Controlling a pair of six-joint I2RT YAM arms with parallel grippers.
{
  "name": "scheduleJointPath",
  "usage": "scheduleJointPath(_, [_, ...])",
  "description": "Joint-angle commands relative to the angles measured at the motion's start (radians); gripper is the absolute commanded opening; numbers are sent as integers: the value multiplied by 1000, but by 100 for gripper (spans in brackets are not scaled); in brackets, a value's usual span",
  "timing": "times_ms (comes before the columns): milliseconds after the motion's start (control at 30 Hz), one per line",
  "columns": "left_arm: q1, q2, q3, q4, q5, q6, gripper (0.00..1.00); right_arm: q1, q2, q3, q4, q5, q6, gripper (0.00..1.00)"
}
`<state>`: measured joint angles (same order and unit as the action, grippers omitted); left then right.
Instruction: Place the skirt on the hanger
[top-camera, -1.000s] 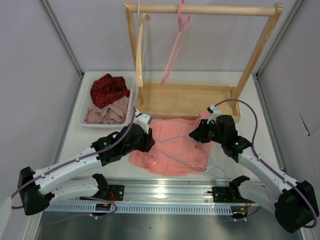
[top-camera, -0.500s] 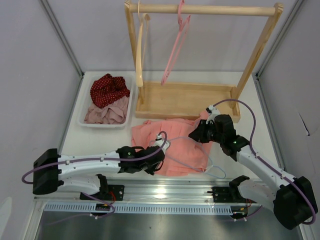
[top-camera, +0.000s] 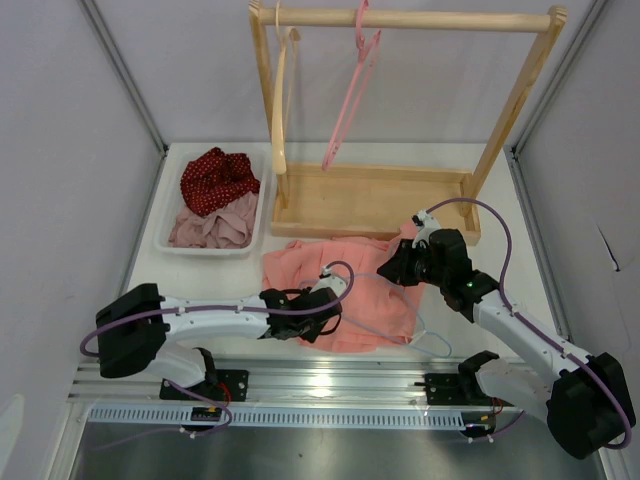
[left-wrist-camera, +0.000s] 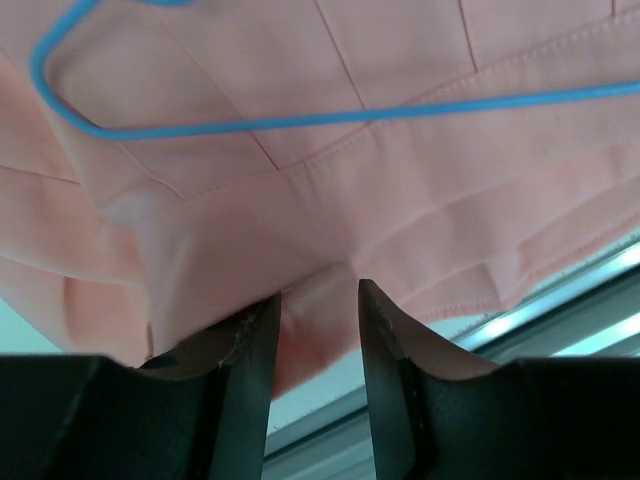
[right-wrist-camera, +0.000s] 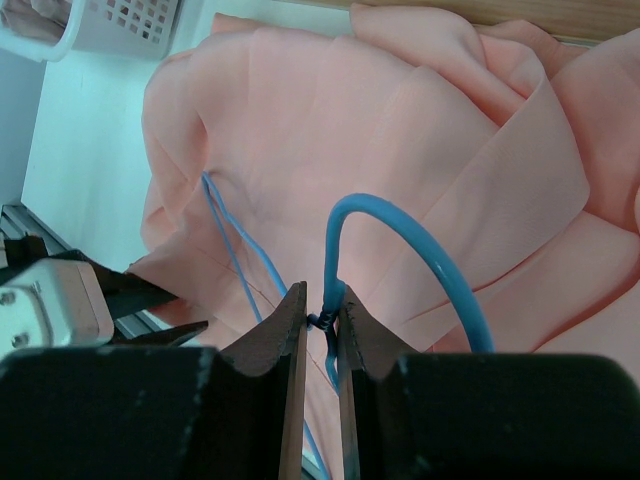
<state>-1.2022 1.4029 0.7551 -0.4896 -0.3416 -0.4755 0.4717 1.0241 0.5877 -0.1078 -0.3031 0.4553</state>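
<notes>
I should next grab the skirt's near-edge waistband (left-wrist-camera: 319, 304) beside the hanger's wire (left-wrist-camera: 300, 122) with my left gripper. That edge can then be pulled over the hanger.
The salmon-pink skirt (top-camera: 360, 295) lies spread on the table in front of the wooden rack. The thin pale blue hanger (top-camera: 430, 338) lies on it, one corner sticking out past the skirt's near right edge. My right gripper (top-camera: 397, 268) is at the skirt's far right side, shut on the hanger's twisted neck (right-wrist-camera: 333, 256) just below the hook. My left gripper (top-camera: 327, 316) is at the skirt's near edge. Its jaws stand apart with a fold of the skirt's waistband (left-wrist-camera: 320, 330) between them, and the hanger's wire (left-wrist-camera: 300, 122) runs across the fabric just beyond.
A white basket (top-camera: 165, 225) at the back left holds a red dotted cloth (top-camera: 215, 178) and a mauve cloth (top-camera: 215, 225). The wooden rack (top-camera: 400, 19) carries a pink hanger (top-camera: 350, 95) and a wooden hanger (top-camera: 279, 110). A metal rail (top-camera: 330, 375) runs along the near edge.
My left arm has swung from the skirt's left side round to its near edge and further right. The skirt's left part has spread out. The right gripper has stayed put.
</notes>
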Motion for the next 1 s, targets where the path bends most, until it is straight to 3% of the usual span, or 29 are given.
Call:
scheduleJointPath(0, [44,2,26,78,-28,54,42,-2,-7,44,13,1,6,0])
scheduleJointPath(500, [107,45,6,166,64,109,43,-7,-4,52,7,5,5,0])
scheduleJointPath(967, [121,91,-8,184,64,94,35,-12,-13,47,0,12,2,0])
